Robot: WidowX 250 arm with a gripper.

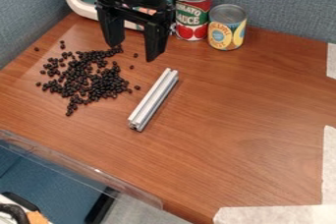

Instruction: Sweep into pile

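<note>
The loose black beans still need to be swept into a pile. My gripper should next grab the silver metal bar (pixel 154 100) by its long sides to do that.
Black beans (pixel 89 78) lie spread in a loose patch on the left part of the wooden table, with a few strays around its edges. My gripper (pixel 134 53) hangs over the back left of the table, at the upper right side of the beans, its two fingers apart with nothing between them. A silver metal bar (pixel 154 100) rests on the table to the right of the beans, slanting from lower left to upper right, apart from the gripper.
A tomato sauce can (pixel 191 12) and a shorter yellow can (pixel 227 27) stand at the back by the blue-grey partition. Behind the arm is a white and teal toy microwave (pixel 82 8). A clear strip (pixel 78 166) edges the front left; pale tape (pixel 275 214) marks the front right.
</note>
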